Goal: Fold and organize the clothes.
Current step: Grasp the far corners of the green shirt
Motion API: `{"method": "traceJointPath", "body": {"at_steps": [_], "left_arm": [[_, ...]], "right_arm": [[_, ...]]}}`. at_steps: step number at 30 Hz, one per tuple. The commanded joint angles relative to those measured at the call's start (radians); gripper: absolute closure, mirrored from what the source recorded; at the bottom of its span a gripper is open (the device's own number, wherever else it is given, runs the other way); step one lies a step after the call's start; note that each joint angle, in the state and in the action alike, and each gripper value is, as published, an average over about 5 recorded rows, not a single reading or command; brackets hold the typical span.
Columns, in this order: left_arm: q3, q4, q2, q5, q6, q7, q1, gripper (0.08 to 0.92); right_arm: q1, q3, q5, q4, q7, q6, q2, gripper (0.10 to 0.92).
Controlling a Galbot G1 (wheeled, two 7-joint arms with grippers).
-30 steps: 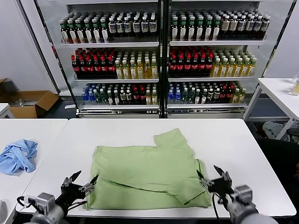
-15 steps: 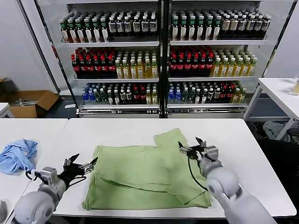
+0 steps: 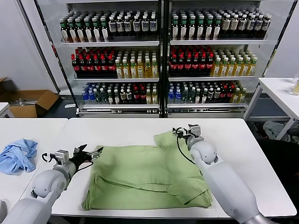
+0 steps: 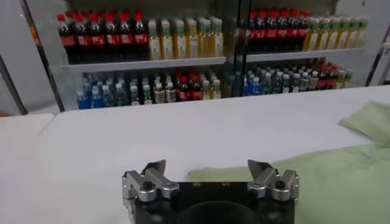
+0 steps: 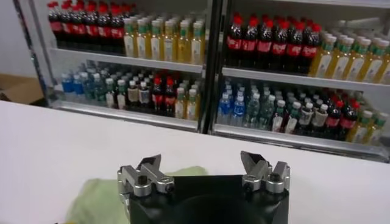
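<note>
I'll next grip the green shirt by its jutting corner (image 3: 163,138) with my right gripper to fold it neatly lengthwise.
The clothes are one light green shirt (image 3: 145,175), lying partly folded on the white table (image 3: 117,130); its collar and print do not show. My left gripper (image 3: 91,152) is open, just at the shirt's far left corner, with nothing between its fingers. In the left wrist view the left gripper (image 4: 206,165) stands wide over the shirt's edge (image 4: 341,176). My right gripper (image 3: 181,132) is open above the shirt's raised far right part. The right wrist view shows the right gripper (image 5: 200,159) empty, a bit of green shirt (image 5: 100,193) below it.
A crumpled light blue garment (image 3: 18,156) lies on the neighbouring table at the left. Drink shelves (image 3: 159,56) full of bottles stand behind the table. A cardboard box (image 3: 28,102) sits on the floor at far left; another white table (image 3: 280,93) is at the right.
Both grippers have moved from the shirt's near edge to its far side: the left to the far left corner, the right to the far right part. Both stayed open.
</note>
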Motion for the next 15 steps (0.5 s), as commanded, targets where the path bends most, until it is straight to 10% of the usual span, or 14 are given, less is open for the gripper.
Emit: {"method": "traceJointPath", "body": {"at_steps": [1,15], "left_arm": [[0.089,0.219,-0.016,0.029,-0.008,0.054,-0.163,0.177],[0.063,0.218,-0.015,0.048,0.009,0.124,-0.129,0.177]], "right_arm": [[0.086,-0.034,-0.031,-0.224,-0.007,0.041,0.07,0.203],[0.079,-0.034,-0.036,-0.266,-0.016,0.073,0.113,0.203]]}}
